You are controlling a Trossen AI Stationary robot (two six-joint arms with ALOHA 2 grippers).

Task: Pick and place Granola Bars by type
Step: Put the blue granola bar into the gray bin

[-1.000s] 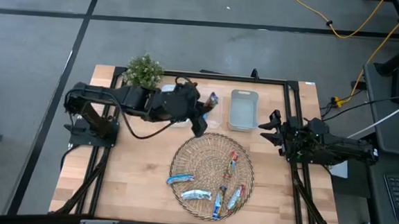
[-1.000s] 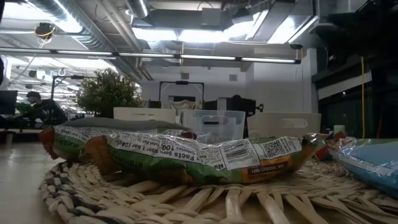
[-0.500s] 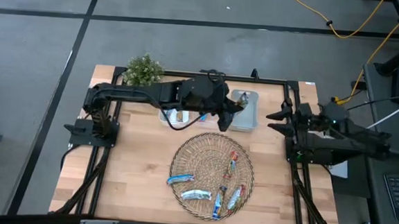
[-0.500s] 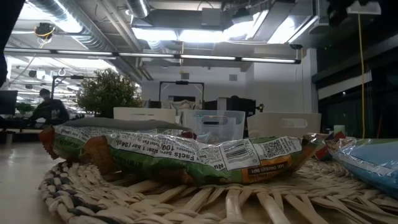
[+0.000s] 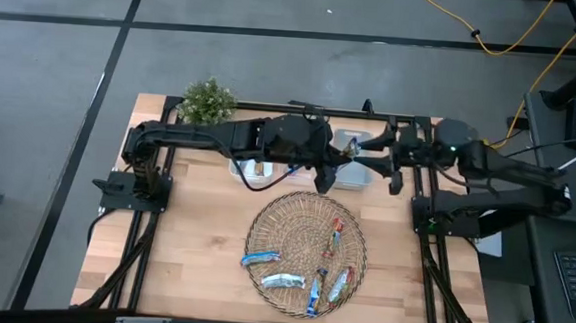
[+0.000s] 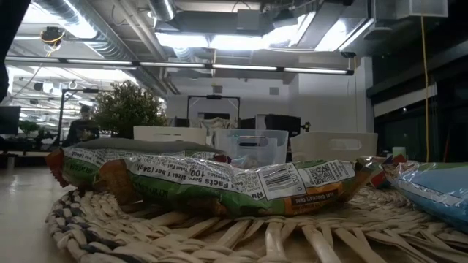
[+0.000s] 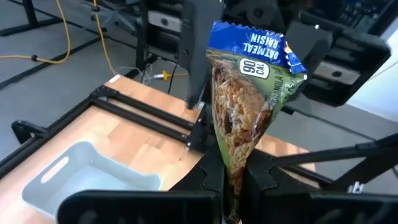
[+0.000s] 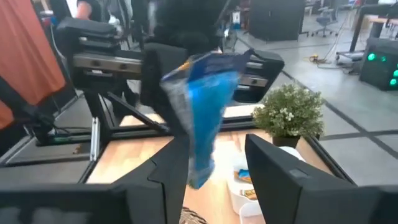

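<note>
The right gripper grabs the granola bar by its light blue end next. Then the bar goes into the gray bin as I sort it.
My left gripper reaches across the table's far middle and is shut on a granola bar with a blue top and a clear window showing oats. The same bar hangs in the air above a gray bin. My right gripper has come in from the right and is open. In its wrist view its fingers stand on either side of the bar; I cannot tell whether they touch it. Several more bars lie flat in the wicker basket. My left gripper pinches the bar between its two fingers at one end. The fingers come roughly level from the table's left. The bar sticks out past the fingertips, lifted clear, and its blue crimped end is free.
A second bin holding bars sits left of the gray one. A small potted plant stands at the far left corner. A black frame rail runs along the far and right edges. A green-wrapped bar fills the front of the low view.
My left gripper has carried the bar from above the middle bin toward the table's right, stopping over the gray bin. My right arm has swung in from the table's right edge toward the far middle, bringing its open fingers around the held bar.
</note>
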